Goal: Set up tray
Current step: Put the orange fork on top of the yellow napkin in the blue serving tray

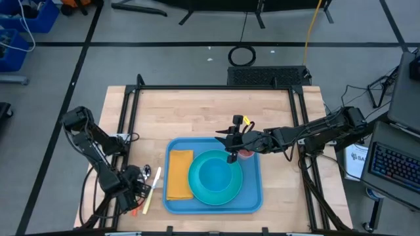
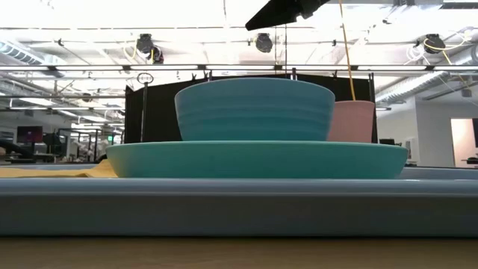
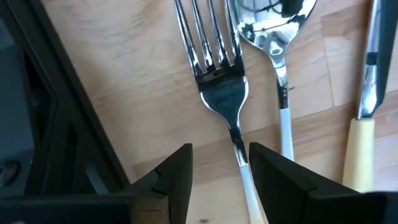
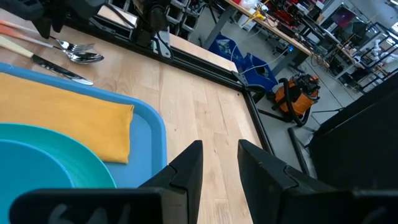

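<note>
My left gripper grabs the fork by its slim neck next, to lay the fork on the yellow napkin.
The blue tray lies flat on the table's near middle. On it are a folded yellow napkin, a turquoise plate with a turquoise bowl standing on it, and a pink cup at the far right. A fork, a spoon and a pale-handled knife lie on the wood left of the tray. My left gripper is open and low over them, one finger on each side of the fork's handle. My right gripper is open and empty above the tray's far edge, beside the cup.
A black metal frame borders the table on its left, far and right sides. Bare wood lies beyond the tray's far edge and to its right. Room clutter shows beyond the table.
</note>
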`<action>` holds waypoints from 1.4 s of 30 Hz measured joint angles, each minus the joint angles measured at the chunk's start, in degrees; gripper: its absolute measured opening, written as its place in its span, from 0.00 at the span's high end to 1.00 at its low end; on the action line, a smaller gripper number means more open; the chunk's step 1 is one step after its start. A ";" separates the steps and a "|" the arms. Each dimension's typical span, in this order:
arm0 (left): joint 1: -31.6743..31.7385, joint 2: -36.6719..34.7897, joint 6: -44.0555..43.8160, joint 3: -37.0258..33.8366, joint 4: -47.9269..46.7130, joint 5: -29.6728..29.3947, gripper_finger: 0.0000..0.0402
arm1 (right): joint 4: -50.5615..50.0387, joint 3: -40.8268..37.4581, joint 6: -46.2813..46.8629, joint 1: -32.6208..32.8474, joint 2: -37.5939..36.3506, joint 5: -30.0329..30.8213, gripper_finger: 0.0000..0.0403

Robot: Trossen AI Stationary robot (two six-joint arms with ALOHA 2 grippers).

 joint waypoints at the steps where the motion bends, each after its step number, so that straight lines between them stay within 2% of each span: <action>1: -0.08 0.00 -0.13 0.00 0.00 -0.43 0.59 | 0.00 0.00 0.00 0.00 0.00 0.00 0.77; 26: -0.14 2.84 1.27 0.00 0.49 -0.22 0.60 | 0.00 0.02 0.00 0.00 0.00 0.00 0.77; 29: -0.14 2.87 1.20 0.00 0.53 -0.25 0.66 | 0.02 0.02 0.02 0.00 0.00 0.00 0.77; 38: -0.16 2.93 0.64 0.00 0.17 -0.94 0.95 | 0.02 0.02 0.00 -0.02 0.00 0.00 0.77; 42: -0.18 2.93 0.59 0.00 0.14 -1.10 0.96 | 0.02 0.02 0.00 -0.01 0.00 0.00 0.77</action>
